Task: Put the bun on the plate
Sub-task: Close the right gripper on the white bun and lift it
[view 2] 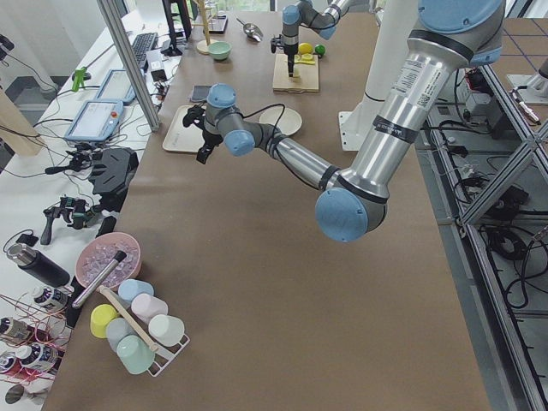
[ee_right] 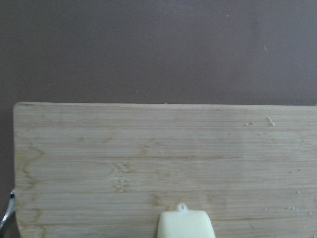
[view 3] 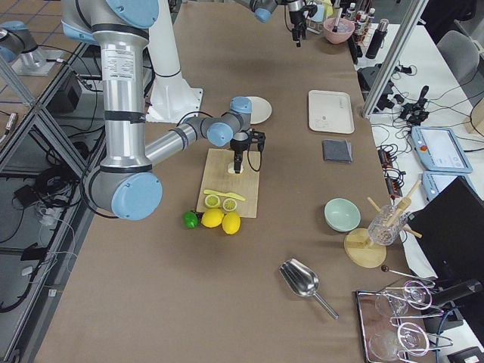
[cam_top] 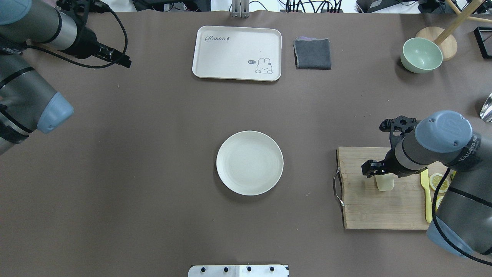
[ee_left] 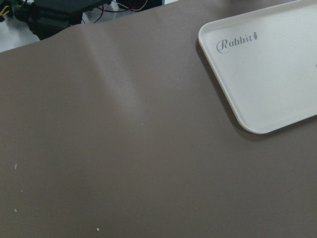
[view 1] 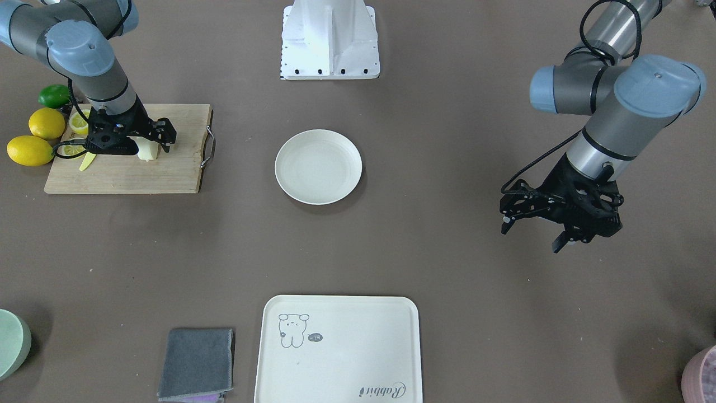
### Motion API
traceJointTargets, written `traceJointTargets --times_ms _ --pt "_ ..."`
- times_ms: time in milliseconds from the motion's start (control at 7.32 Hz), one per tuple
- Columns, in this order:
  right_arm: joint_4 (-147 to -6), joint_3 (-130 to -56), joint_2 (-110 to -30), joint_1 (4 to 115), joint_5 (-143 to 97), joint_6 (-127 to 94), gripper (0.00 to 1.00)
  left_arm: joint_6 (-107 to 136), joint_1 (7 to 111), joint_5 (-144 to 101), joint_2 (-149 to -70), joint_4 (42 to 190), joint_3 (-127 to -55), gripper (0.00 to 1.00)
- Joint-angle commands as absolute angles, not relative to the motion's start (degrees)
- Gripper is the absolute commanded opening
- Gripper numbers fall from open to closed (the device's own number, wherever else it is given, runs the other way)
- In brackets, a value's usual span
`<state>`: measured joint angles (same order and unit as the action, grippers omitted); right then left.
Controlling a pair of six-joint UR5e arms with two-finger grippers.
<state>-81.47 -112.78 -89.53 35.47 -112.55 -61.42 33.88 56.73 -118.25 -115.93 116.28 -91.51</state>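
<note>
Next, my right gripper should grab the bun by its plump body [view 1: 147,150] to set it on the round plate [view 1: 318,167].
The bun [view 1: 147,151], a pale cream lump, stands on the wooden cutting board [view 1: 168,173] at the robot's right. My right gripper [view 1: 152,140] points down over it, open. Its plate-side finger is a little apart from the bun [cam_top: 384,182], and its other finger is hidden under the wrist. The right wrist view shows only the bun's top [ee_right: 185,225] resting on the board. The round off-white plate [cam_top: 250,162] sits empty mid-table, well apart from the board. My left gripper [view 1: 531,235] hangs open over bare table at the far left.
Whole lemons [view 1: 31,150], a lime [view 1: 54,96], lemon slices [cam_top: 438,181] and a yellow knife [cam_top: 426,196] crowd the board's outer end. A cream tray [cam_top: 236,53], a grey cloth [cam_top: 312,54] and a green bowl [cam_top: 421,55] line the far edge.
</note>
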Motion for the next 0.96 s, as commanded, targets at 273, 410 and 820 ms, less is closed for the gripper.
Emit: traceJointTargets --times_ms 273,410,820 --pt "-81.3 -112.8 -89.6 35.4 -112.4 -61.4 0.24 34.1 56.2 -117.9 -115.9 116.3 -91.5 0.98" --pt "-81.1 -112.7 -89.6 35.4 -112.3 -61.3 0.00 34.0 56.2 -117.9 -115.9 116.3 -91.5 0.98" --pt "-81.2 -113.5 -88.8 38.0 -111.7 -61.3 0.00 34.0 56.2 -117.9 -115.9 116.3 -91.7 0.98"
